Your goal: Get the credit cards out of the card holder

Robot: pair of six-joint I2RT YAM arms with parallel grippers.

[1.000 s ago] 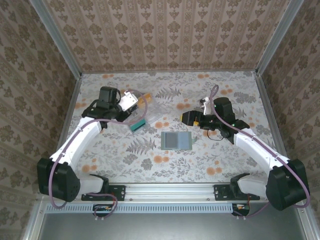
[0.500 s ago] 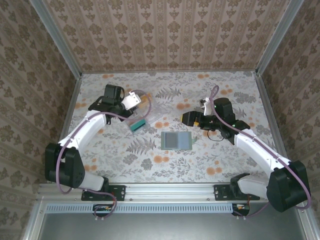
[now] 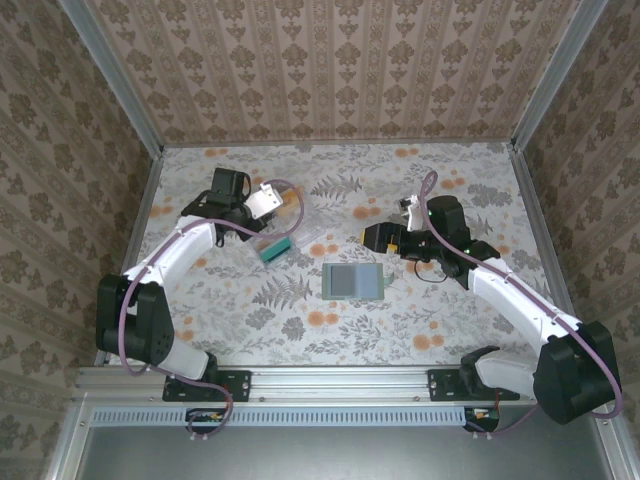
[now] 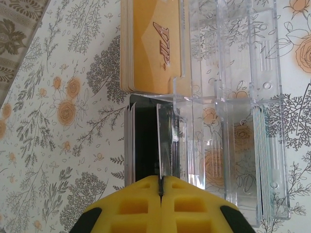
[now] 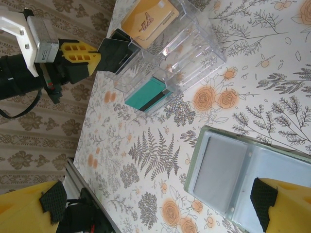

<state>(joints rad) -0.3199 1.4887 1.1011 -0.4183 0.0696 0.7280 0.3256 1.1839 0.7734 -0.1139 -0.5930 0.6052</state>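
I should open my left gripper, as the thin dark credit card's edge is inside the slot and the card would end against the dark stack.
The card holder (image 3: 353, 280) lies open on the table, its two grey-blue panels up. In the right wrist view the card holder (image 5: 272, 170) has a grey card (image 5: 218, 172) in its left pocket. My right gripper (image 3: 368, 236) hovers just behind it, open, with the yellow fingers (image 5: 29, 208) spread wide and nothing between them. My left gripper (image 4: 160, 180) is shut on a thin dark credit card (image 4: 159, 145), seen edge-on, standing in a slot of the clear plastic box (image 4: 233, 121). The left gripper (image 3: 275, 203) is at the box's left end.
The clear box (image 3: 292, 225) holds a stack of orange cards (image 4: 153, 48), a dark stack (image 4: 129, 141), and a teal card (image 3: 275, 249) at its near end. The enclosure's papered walls (image 3: 110, 150) ring the floral table.
The left arm's elbow has swung right and forward, and its gripper has shifted slightly toward the clear box, still shut. The right arm and the card holder have not moved.
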